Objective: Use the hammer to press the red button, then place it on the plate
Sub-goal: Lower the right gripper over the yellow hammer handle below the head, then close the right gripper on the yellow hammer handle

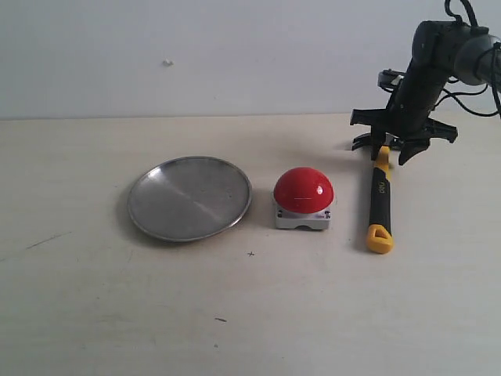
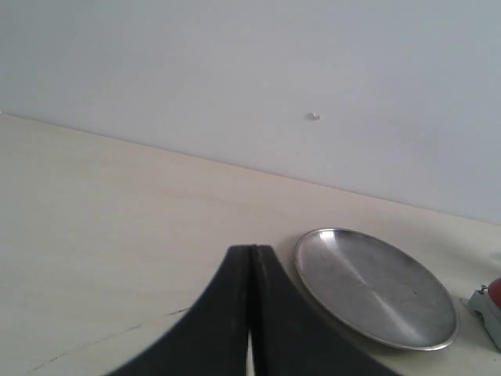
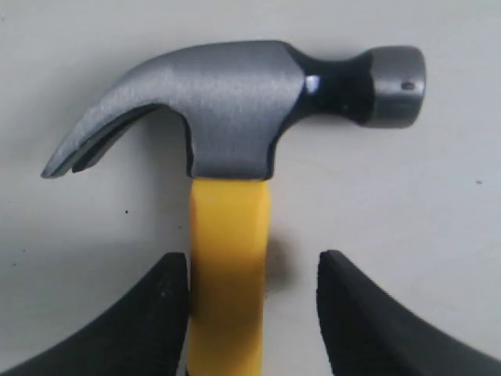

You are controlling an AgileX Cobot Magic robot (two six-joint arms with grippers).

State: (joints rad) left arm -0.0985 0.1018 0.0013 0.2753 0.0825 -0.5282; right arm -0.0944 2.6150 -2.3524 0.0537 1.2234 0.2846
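The hammer needs to press the red button (image 1: 304, 190), so my right gripper should grab the hammer next by the yellow neck of its handle (image 1: 382, 159).
The hammer (image 1: 380, 205) lies flat on the table to the right of the red button (image 1: 304, 190), its yellow loop nearest the front and its head under my right gripper (image 1: 402, 149). In the right wrist view the grey claw head (image 3: 235, 102) and yellow handle (image 3: 228, 258) show; the gripper (image 3: 253, 270) is open and straddles the handle, one finger (image 3: 168, 290) against it, the other apart. The silver plate (image 1: 190, 197) sits left of the button. My left gripper (image 2: 251, 258) is shut on nothing, well away from the plate (image 2: 376, 286); it does not show in the exterior view.
The pale table (image 1: 250, 313) runs back to a white wall (image 1: 196, 55). A corner of the button's grey base (image 2: 487, 307) shows at the edge of the left wrist view. Small dark marks dot the tabletop near the front.
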